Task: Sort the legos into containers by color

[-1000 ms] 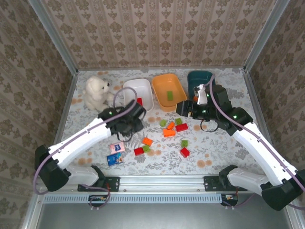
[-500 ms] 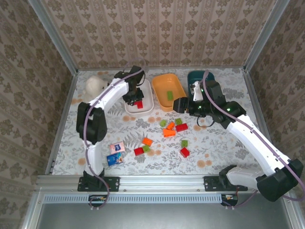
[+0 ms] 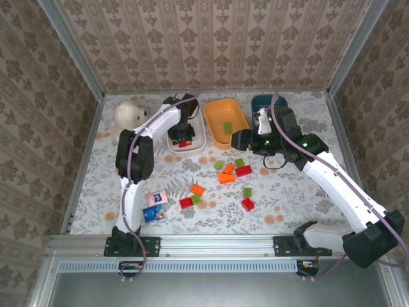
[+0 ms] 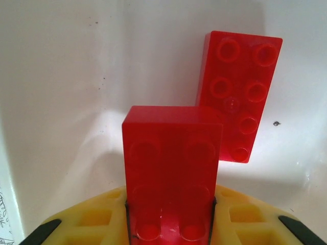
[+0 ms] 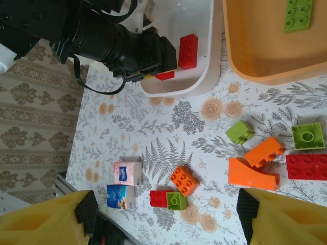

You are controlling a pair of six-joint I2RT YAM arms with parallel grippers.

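I should open my left gripper now. The red lego hangs inside the white container, so it would drop onto the white container's bottom next to the second red lego.
My left gripper (image 3: 184, 133) hangs inside the white container (image 3: 192, 110), shut on a red lego (image 4: 171, 173) that stands upright between its yellow fingers (image 4: 240, 222). A second red lego (image 4: 240, 94) lies flat on the bin floor just beyond. The orange container (image 3: 217, 112) holds one green lego (image 3: 227, 127); the dark teal container (image 3: 268, 101) is partly behind my right arm. My right gripper (image 3: 241, 139) hovers open near the orange bin's front, nothing between its pads (image 5: 87, 212). Red, green and orange legos lie loose on the table around an orange wedge (image 3: 227, 178).
A white plush bear (image 3: 130, 114) sits at the back left. A pink printed square (image 3: 156, 197) and a blue one (image 3: 153, 213) lie at the front left, with a red and green lego pair (image 5: 168, 199) just right of them. Patterned walls enclose the table.
My left arm swung from the table's middle up into the white container with the red lego in its grip. The right gripper drifted slightly left.
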